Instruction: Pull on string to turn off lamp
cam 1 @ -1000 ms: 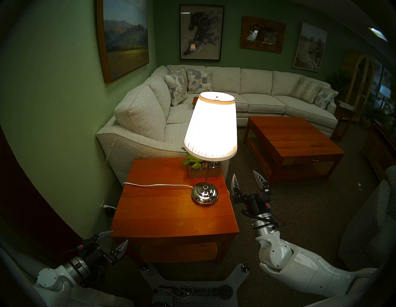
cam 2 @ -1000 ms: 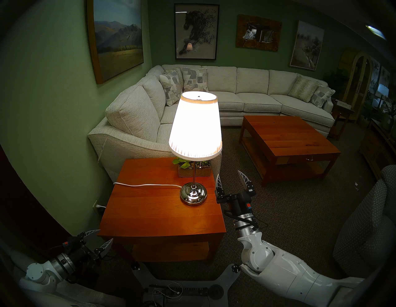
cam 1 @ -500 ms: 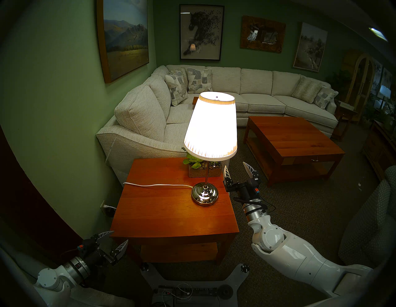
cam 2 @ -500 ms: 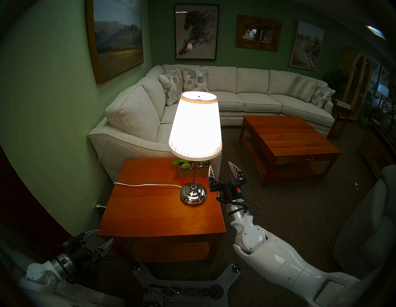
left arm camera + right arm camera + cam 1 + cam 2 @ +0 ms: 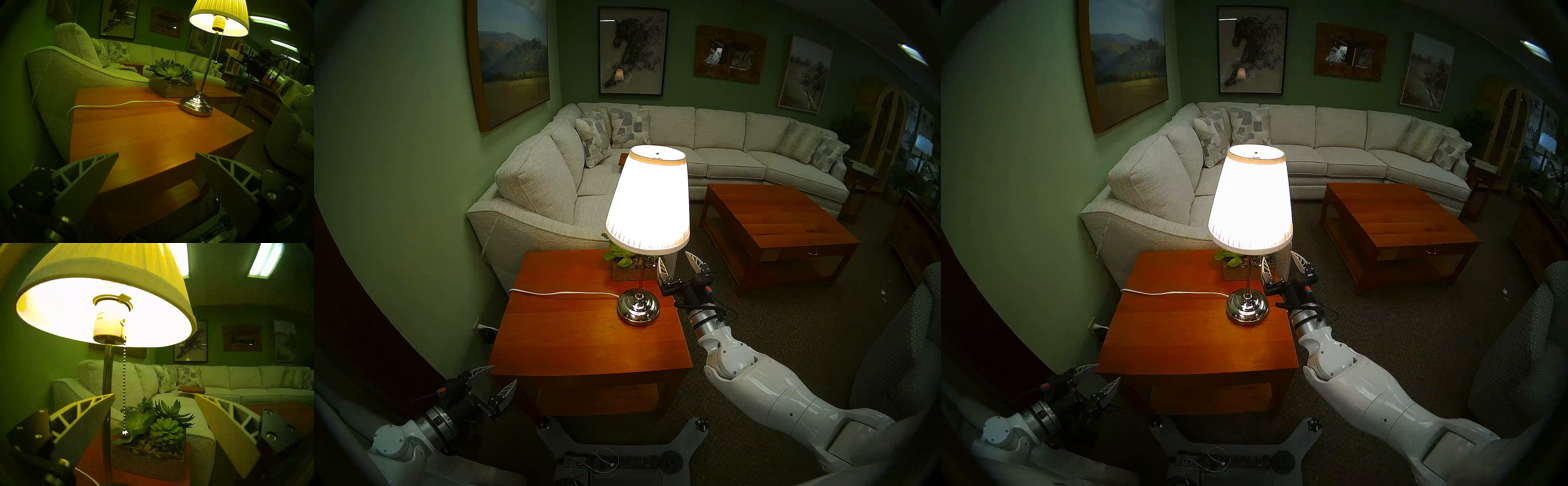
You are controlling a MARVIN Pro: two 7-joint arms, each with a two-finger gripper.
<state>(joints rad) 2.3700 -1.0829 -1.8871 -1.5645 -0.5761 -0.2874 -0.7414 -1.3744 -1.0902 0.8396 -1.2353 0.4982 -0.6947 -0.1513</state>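
My right gripper grabs the beaded string by its lower end (image 5: 124,426) next, to turn off the lamp (image 5: 109,319).
The lamp (image 5: 648,200) stands lit on the wooden side table (image 5: 572,342), with a white pleated shade, a chrome pole and a domed chrome base (image 5: 638,307). The string, a thin beaded chain (image 5: 124,378) with a ball weight (image 5: 125,433), hangs free beside the pole; it also shows in the left wrist view (image 5: 219,47). My right gripper (image 5: 673,257) is open and empty just under the shade's right edge. In the right wrist view (image 5: 154,394) the chain hangs beyond the fingers, nearer the left one. My left gripper (image 5: 504,374) is open and empty at the table's near left corner.
A planter of succulents (image 5: 634,269) sits behind the lamp pole. A white power cord (image 5: 561,292) runs left from the base across the table. A pale sofa (image 5: 534,190) stands behind, a coffee table (image 5: 778,220) to the right, and an armchair (image 5: 897,353) at far right.
My right arm has moved forward and left, bringing the open gripper from beside the table's right edge to under the shade. The left arm has not moved. The lamp stays lit.
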